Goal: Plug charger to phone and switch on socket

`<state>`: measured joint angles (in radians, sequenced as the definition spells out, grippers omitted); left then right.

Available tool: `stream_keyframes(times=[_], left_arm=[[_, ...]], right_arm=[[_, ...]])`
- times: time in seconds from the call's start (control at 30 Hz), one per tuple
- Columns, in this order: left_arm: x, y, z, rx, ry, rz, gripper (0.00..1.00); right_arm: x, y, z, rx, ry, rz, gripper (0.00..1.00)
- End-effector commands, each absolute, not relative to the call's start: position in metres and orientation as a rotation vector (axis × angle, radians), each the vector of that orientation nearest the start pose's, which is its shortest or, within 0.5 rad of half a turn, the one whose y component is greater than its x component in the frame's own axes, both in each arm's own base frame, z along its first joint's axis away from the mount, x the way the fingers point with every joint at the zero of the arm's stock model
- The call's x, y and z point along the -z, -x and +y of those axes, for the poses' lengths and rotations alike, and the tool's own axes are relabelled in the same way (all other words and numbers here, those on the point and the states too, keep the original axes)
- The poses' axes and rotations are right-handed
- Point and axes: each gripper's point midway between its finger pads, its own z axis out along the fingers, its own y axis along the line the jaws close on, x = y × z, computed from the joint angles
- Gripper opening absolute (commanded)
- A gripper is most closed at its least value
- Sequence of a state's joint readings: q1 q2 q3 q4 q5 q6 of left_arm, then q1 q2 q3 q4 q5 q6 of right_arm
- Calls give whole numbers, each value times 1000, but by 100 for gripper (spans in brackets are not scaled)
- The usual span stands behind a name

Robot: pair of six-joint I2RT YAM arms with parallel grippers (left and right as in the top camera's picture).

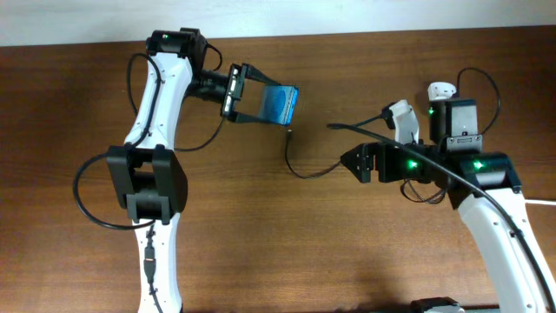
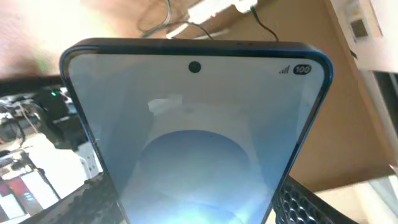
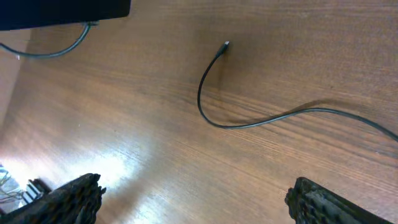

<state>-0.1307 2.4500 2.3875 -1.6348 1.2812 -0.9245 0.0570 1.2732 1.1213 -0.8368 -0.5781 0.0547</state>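
Observation:
My right gripper pinches the phone by one long side (image 1: 292, 105) across its thickness next. Then my left gripper regrasps it for plugging the charger.
My left gripper (image 1: 259, 102) is shut on the phone (image 1: 282, 103), a slim phone with a lit blue screen, and holds it above the table at the back. In the left wrist view the phone (image 2: 196, 124) fills the frame between my fingers (image 2: 196, 214). The charger (image 1: 300, 167) is a thin black cable curling on the table, its plug tip (image 1: 289, 131) just below the phone. My right gripper (image 1: 356, 163) is open and empty beside the cable. In the right wrist view the plug tip (image 3: 226, 45) lies ahead of the open fingers (image 3: 196, 202). A white piece (image 1: 401, 116) behind the right arm may be the socket; most of it is hidden.
The table (image 1: 278, 252) is dark brown wood. The white wall edge runs along the back. The robots' black wires loop beside the left arm (image 1: 87, 187) and over the right arm (image 1: 486, 87). Another white object (image 1: 441, 89) sits at the back right.

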Motion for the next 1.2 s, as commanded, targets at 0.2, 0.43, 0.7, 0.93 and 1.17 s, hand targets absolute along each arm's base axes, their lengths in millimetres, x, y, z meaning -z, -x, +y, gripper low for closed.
stream_keyframes(times=[0.2,0.43,0.7,0.93,1.17], left_arm=[[-146,-418,-226,-780,-1146,-2166,0],[-149,-410,-258,-780,-1140,-2130,0],[-156,-401,-263,-775,-1124,-2073,0],[-156,-401,-263,-785,-1103,-2089,0],[-155,-401,-263,-785,-1103,-2090,0]], right_arm=[[-217,-364,144,-980,-262,2407,86],[-178,-377,188,-1024,-430,2490,68],[-173,-387,211,-921,-373,2442,49],[-149,-393,222,-896,-367,2477,44],[-151,-388,229,-960,-339,2490,24]])
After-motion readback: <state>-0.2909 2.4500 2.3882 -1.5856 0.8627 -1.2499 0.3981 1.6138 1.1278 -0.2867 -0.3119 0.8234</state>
